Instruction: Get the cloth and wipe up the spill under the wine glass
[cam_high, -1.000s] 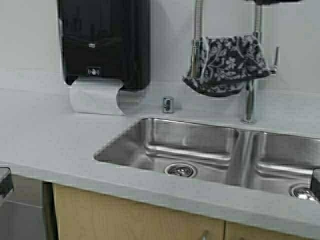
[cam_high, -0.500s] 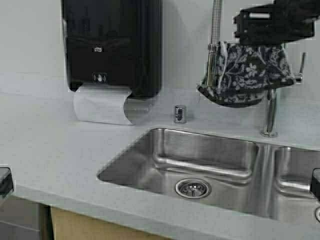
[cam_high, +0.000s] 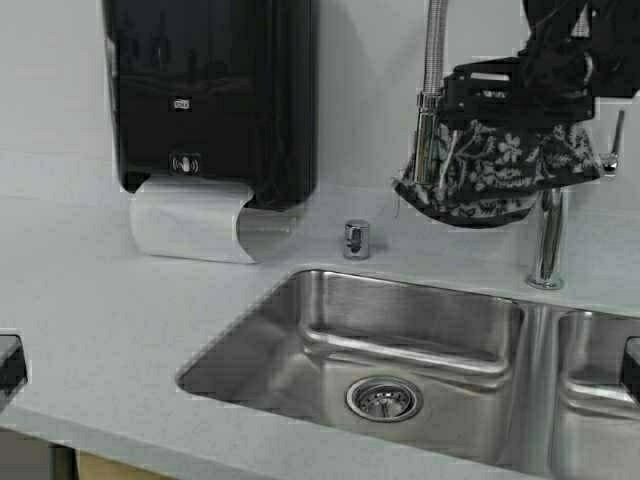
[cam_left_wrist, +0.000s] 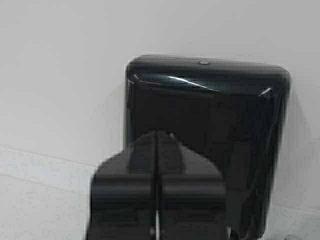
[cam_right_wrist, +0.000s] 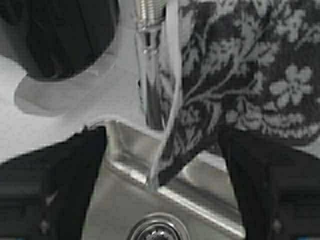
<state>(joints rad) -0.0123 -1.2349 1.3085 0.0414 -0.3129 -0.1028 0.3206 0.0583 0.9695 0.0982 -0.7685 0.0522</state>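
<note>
I will next grab the cloth (cam_high: 500, 175) with my right gripper by its pale hemmed edge. Then the cloth can wipe up the spill under the wine glass.
The cloth (cam_high: 500, 175), dark with a white floral print, hangs draped over the sink faucet (cam_high: 432, 60) at the upper right. My right gripper (cam_high: 512, 92) is just above the cloth's top edge. In the right wrist view the right gripper (cam_right_wrist: 162, 185) is open, its fingers (cam_right_wrist: 60, 185) wide apart, with the cloth (cam_right_wrist: 240, 85) hanging ahead between them and untouched. My left gripper (cam_left_wrist: 157, 135) is shut and empty, pointing at the black dispenser. The wine glass and the spill are out of view.
A black paper towel dispenser (cam_high: 205, 90) hangs on the wall at the left, with a paper sheet (cam_high: 185, 220) hanging from it. A steel double sink (cam_high: 400, 340) lies below the faucet. A small chrome fitting (cam_high: 356, 240) stands on the grey counter (cam_high: 90, 310).
The robot has driven forward, so the sink and dispenser look nearer. My right arm has come down from the top edge to just above the cloth.
</note>
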